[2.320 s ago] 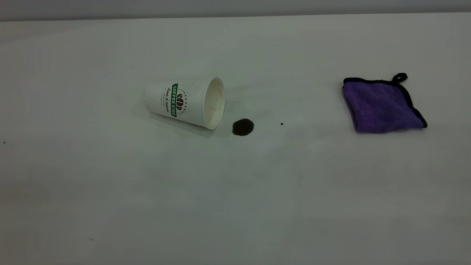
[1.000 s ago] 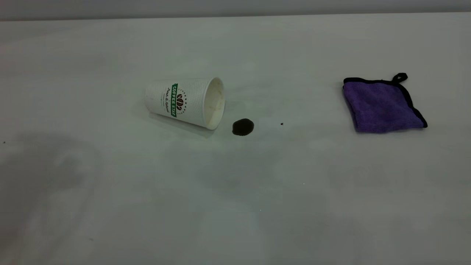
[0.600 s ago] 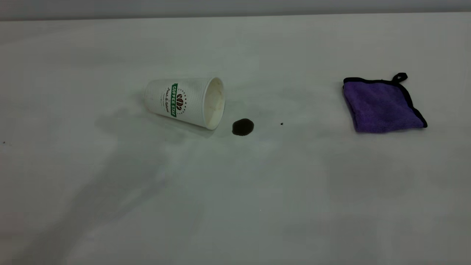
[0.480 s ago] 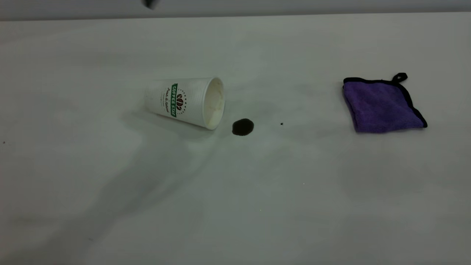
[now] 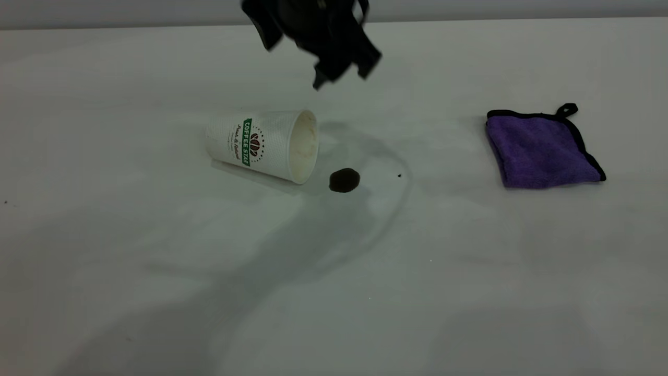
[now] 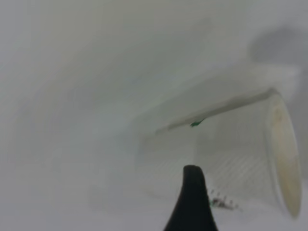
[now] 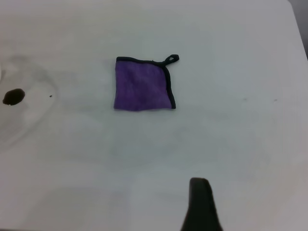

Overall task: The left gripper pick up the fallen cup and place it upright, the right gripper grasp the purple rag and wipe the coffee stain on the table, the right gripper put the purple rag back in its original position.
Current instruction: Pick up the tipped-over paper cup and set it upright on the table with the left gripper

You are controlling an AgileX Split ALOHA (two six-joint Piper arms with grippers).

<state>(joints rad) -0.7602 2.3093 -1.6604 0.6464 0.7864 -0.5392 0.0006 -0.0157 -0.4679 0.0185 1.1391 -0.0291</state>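
The left gripper next needs to grab the cup by the rim of its opening (image 5: 308, 112), so that the fallen cup's base (image 5: 209, 134) stays free to stand on the tabletop.
The fallen cup (image 5: 261, 143) lies on its side on the white table (image 5: 334, 292), mouth towards the right; it also fills the left wrist view (image 6: 231, 159). The coffee stain (image 5: 344, 180) is a small dark blot just right of the cup's mouth, and shows in the right wrist view (image 7: 13, 96). The purple rag (image 5: 543, 149) lies flat at the far right, also in the right wrist view (image 7: 143, 85). My left gripper (image 5: 344, 73) hangs open and empty above and behind the cup's mouth; one finger (image 6: 192, 197) shows over the cup. My right gripper (image 7: 199, 202) is well back from the rag.
A tiny black speck (image 5: 399, 176) sits right of the stain. The table's far edge (image 5: 469, 21) runs along the top. The arm's shadow falls across the table in front of the cup and stain.
My left gripper has come into view at the top and dropped towards the cup. Its shadow has swept from the left to under the cup and stain. Cup, stain and rag have not moved.
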